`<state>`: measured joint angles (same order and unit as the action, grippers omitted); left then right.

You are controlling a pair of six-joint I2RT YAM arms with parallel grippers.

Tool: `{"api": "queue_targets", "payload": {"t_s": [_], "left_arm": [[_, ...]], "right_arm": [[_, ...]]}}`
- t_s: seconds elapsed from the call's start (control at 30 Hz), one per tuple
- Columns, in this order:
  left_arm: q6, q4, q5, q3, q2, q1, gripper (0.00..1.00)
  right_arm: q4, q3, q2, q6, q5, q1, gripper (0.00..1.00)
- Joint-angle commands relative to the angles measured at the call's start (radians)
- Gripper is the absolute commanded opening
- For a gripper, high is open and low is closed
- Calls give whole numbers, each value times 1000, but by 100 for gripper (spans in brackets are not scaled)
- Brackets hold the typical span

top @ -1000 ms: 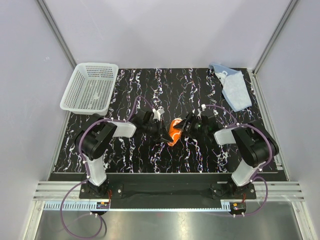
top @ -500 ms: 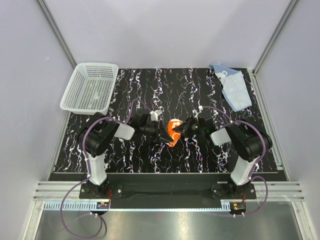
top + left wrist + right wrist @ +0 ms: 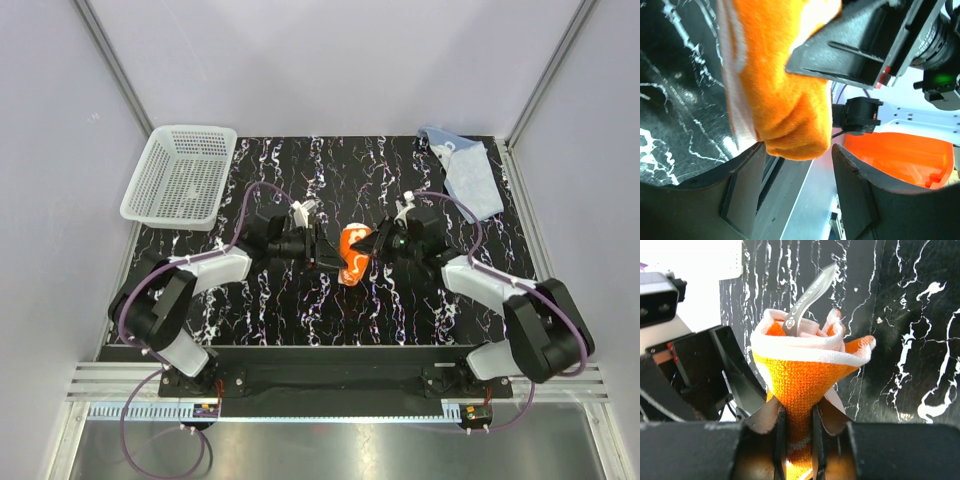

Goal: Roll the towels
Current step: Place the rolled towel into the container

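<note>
The rolled orange towel's loose end [image 3: 350,274] [image 3: 797,138] will be gripped next by my left gripper, which will take the towel from my right gripper and put it in the basket.
The orange towel [image 3: 352,252] is a tight roll with a white edge, held up over the middle of the black marbled table. My right gripper [image 3: 366,244] is shut on one end of it; in the right wrist view the roll [image 3: 805,380] is pinched between the jaws of that gripper [image 3: 796,415]. My left gripper [image 3: 327,254] stands open at the roll's other end. In the left wrist view the towel's end [image 3: 785,105] hangs just past the spread fingers of that gripper [image 3: 799,157]. The light blue towel [image 3: 470,178] lies crumpled at the back right corner.
A white mesh basket [image 3: 168,217] sits at the back left corner of the table. A grey fabric tag [image 3: 807,297] sticks out of the roll's top. Frame posts and pale walls enclose the table.
The right gripper has shut on the orange roll and the left gripper has opened off it. Both arms have risen higher over the table, lifting the roll.
</note>
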<state>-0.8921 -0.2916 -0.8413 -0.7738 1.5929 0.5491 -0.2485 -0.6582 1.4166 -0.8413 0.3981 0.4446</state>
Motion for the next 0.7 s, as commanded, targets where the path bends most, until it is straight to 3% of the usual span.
{"api": "queue_targets", "payload": {"t_s": [0.0,0.2,0.43,0.67], "left_arm": [[-25,-32,10,-42,-42,-6,61],[7,32,37,-104,-77,-8,62],[-45,-60,38,-79,-51,-6,62],[-21,-20,71,-81,-54,-6,63]], "right_arm": [[136,-58,-82,56,-39,11,10],[213,-92,-163,61,-38,9,9],[177,-155,-222,-54,61,11,9],[46,-164,-231,-182,159,9,9]]}}
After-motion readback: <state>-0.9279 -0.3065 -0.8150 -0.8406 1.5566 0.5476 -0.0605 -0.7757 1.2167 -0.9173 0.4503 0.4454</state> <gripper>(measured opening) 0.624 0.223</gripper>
